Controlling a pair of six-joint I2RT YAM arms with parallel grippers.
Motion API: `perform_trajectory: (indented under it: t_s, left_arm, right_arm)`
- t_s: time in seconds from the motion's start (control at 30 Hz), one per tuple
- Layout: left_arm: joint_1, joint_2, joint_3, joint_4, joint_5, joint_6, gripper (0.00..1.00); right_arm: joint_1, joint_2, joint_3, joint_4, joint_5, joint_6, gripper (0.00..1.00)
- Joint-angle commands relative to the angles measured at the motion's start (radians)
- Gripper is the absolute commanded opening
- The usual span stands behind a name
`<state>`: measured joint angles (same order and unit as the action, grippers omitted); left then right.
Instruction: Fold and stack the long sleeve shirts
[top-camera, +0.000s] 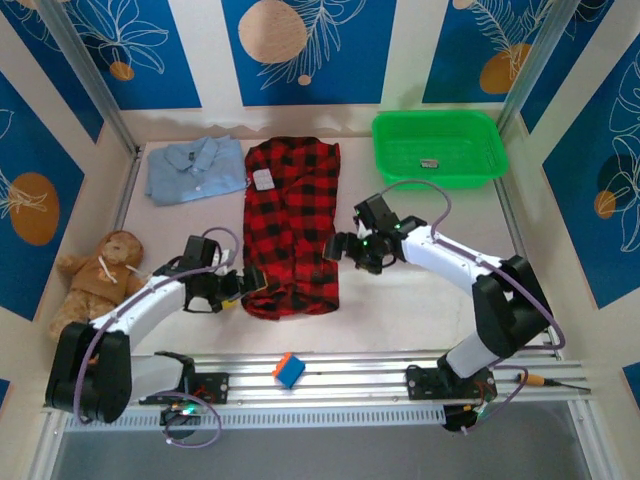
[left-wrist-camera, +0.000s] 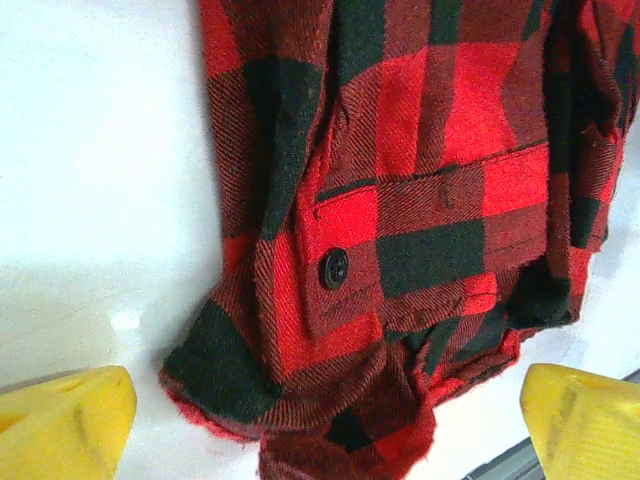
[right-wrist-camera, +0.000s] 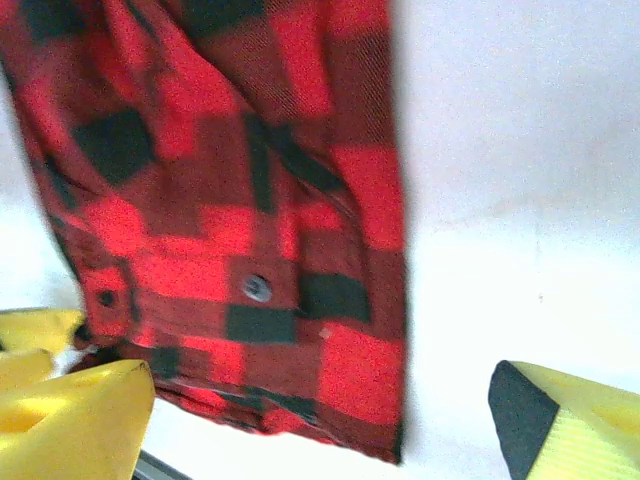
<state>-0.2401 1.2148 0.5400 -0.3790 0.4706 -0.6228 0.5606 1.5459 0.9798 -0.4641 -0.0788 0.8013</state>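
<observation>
The right gripper grips the flannel shirt's side edge (top-camera: 335, 296) (right-wrist-camera: 388, 405) near the shirt's near end next, opposite my left gripper, to fold that end over evenly.
The red-and-black checked flannel shirt (top-camera: 290, 225) lies in a long folded strip at the table's middle, with a white tag near its far end. My left gripper (top-camera: 243, 283) is open at the shirt's near left corner; its yellow fingertips (left-wrist-camera: 65, 425) stand wide on either side of the crumpled hem and buttoned sleeve cuff (left-wrist-camera: 400, 250), apart from the cloth. At the shirt's right edge my right gripper (top-camera: 343, 247) also stands open, its fingers (right-wrist-camera: 570, 420) spread over the flannel's edge (right-wrist-camera: 230, 200) and bare table. The light blue collared shirt (top-camera: 195, 168) lies folded at the back left.
A green basin (top-camera: 437, 148) holding a small dark item stands at the back right. A brown teddy bear (top-camera: 100, 270) sits by the left wall. On the near rail rests a blue-and-orange cube (top-camera: 288, 370). Bare white table (top-camera: 420, 300) lies right of the flannel.
</observation>
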Motion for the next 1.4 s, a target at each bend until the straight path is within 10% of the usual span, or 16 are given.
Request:
perform_trajectory:
  t_s: [0.0, 0.57, 1.13, 1.37]
  left_arm:
    - [0.007, 0.038, -0.032, 0.126, 0.060, -0.022, 0.97]
    - [-0.022, 0.171, -0.032, 0.284, 0.133, -0.115, 0.91]
    - [-0.155, 0.441, 0.239, 0.079, -0.056, -0.075, 0.83]
    - [-0.176, 0.543, 0.320, 0.061, -0.061, -0.071, 0.53]
  right_arm:
    - [0.006, 0.032, -0.059, 0.130, -0.114, 0.068, 0.88]
    - [0.110, 0.191, -0.051, 0.196, -0.165, 0.164, 0.84]
    - [0.093, 0.330, 0.069, 0.127, -0.157, 0.141, 0.78]
    - [0.076, 0.399, 0.090, 0.182, -0.195, 0.155, 0.59]
